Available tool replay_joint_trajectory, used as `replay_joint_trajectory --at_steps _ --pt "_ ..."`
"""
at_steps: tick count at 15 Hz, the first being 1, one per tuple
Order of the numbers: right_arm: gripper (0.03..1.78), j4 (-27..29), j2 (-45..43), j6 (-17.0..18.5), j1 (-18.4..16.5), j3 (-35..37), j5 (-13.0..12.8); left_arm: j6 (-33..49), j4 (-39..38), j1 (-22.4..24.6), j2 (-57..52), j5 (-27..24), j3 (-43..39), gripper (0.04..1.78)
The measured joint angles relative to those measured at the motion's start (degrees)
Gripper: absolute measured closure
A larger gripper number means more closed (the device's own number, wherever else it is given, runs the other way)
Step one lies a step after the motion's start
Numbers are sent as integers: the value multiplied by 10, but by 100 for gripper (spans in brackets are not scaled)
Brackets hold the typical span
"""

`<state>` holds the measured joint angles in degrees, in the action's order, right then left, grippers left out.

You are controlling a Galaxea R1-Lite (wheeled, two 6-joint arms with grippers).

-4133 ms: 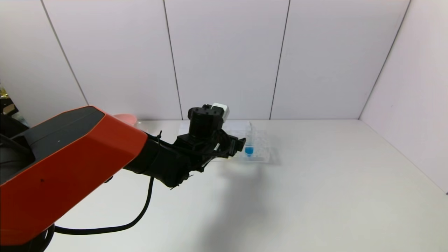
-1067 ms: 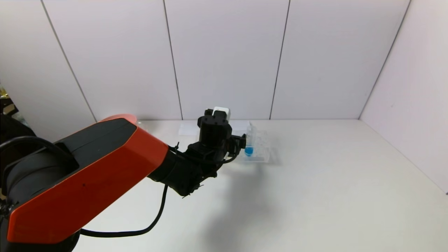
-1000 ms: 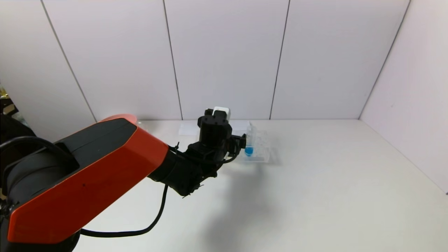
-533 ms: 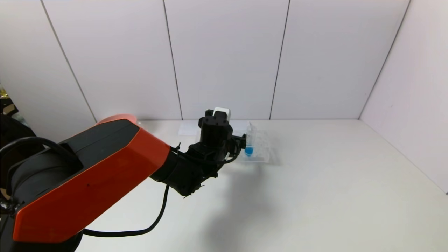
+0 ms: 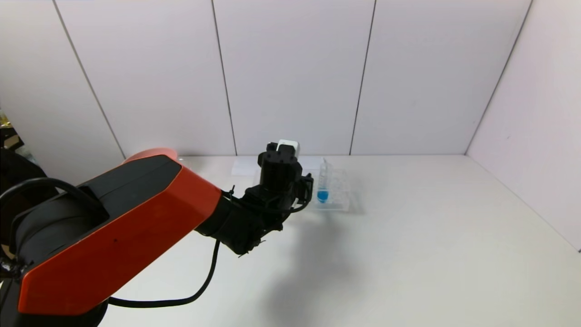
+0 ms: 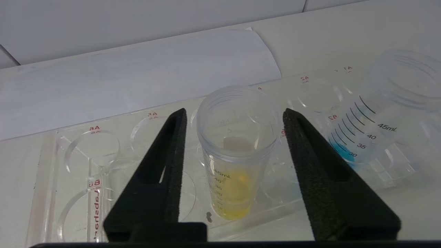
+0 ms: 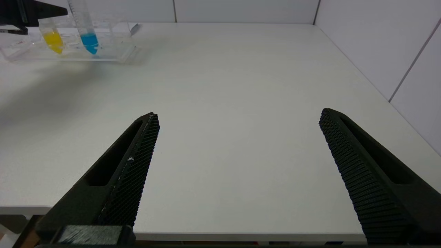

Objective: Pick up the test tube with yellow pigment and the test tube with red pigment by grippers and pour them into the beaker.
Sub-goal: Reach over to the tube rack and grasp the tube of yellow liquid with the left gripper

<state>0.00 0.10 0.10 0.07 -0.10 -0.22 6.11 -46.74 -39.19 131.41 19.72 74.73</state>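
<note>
Next, my left gripper grabs the yellow test tube by the upper side below its rim, because the rack surrounds the tube's lower part.
The test tube with yellow pigment stands upright in a clear rack, seen from afar as a yellow-tipped tube. My left gripper is open and straddles its upper part, with a narrow gap between each black finger and the tube wall. In the head view the left gripper covers this tube. My right gripper is open and empty above the table's near edge. The test tube with red pigment and the beaker do not show.
A like tube with blue liquid stands in the same rack, just right of my left gripper; it is close by in the left wrist view. A white sheet lies behind the rack. A pink rim peeks over the left arm.
The left gripper's fingers have drawn in from wide apart to close on either side of the yellow tube. The arm has barely shifted, and the tubes stand as before.
</note>
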Motion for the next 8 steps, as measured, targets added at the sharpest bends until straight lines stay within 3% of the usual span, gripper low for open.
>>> replay_joint_trajectory --at_steps 2,3,8 --pt "11 0 0 0 0 0 0 0 0 0 0 0 -2 127" --pt "11 0 0 0 0 0 0 -1 0 0 0 -1 -3 134" --pt "11 0 0 0 0 0 0 -2 -1 0 0 -1 -5 135"
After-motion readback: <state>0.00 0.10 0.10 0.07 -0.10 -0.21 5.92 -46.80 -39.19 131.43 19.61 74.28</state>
